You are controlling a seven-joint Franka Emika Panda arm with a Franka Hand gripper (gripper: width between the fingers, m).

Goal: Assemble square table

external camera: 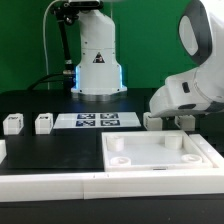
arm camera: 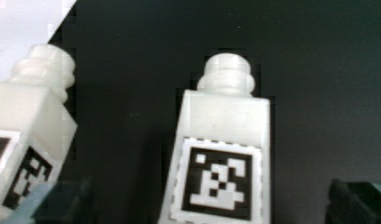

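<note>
My gripper closes on the tagged leg [arm camera: 217, 180] next, since the fingers reach down on both sides of the leg and closing now would catch it.
The square table top [external camera: 160, 156], white with round corner holes, lies flat at the front right of the exterior view. Two white legs [external camera: 12, 123] [external camera: 43, 123] lie end-on at that view's left. In the wrist view two more legs lie side by side on the black table: one [arm camera: 222, 140] carries a black-and-white tag, the other [arm camera: 27, 115] is partly cut off. My gripper [arm camera: 201, 205] [external camera: 178, 118] hangs open over the tagged leg. Its dark fingertips [arm camera: 361, 200] stand wide on either side, apart from the leg. In the exterior view the arm hides only part of these two legs.
The marker board [external camera: 97, 121] lies between the left legs and the gripper. A long white rail [external camera: 50, 182] runs along the front edge beside the top. The robot's base [external camera: 97, 60] stands at the back middle.
</note>
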